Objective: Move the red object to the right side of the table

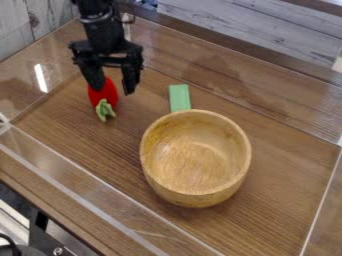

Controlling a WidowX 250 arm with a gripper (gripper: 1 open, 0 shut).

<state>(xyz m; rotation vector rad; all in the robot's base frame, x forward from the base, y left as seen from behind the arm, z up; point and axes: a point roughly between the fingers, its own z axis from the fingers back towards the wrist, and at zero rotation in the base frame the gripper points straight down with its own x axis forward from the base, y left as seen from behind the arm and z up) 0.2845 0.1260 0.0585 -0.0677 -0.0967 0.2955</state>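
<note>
Next, my gripper grabs the red toy fruit by its red body (103,90) above the green stem end, to move it to the table's right side.
The red object (103,98) is a small matte red toy fruit with a green stem end, lying on the left part of the table (267,90). My gripper (108,84) hangs directly over it, open. Its two dark fingers (128,77) straddle the upper part of the fruit, one on each side. Whether they touch it I cannot tell. The top of the fruit is partly hidden behind the fingers.
A large wooden bowl (197,156) stands right of centre toward the front. A flat green block (179,97) lies just behind the bowl. Clear acrylic walls (40,70) border the tabletop.
</note>
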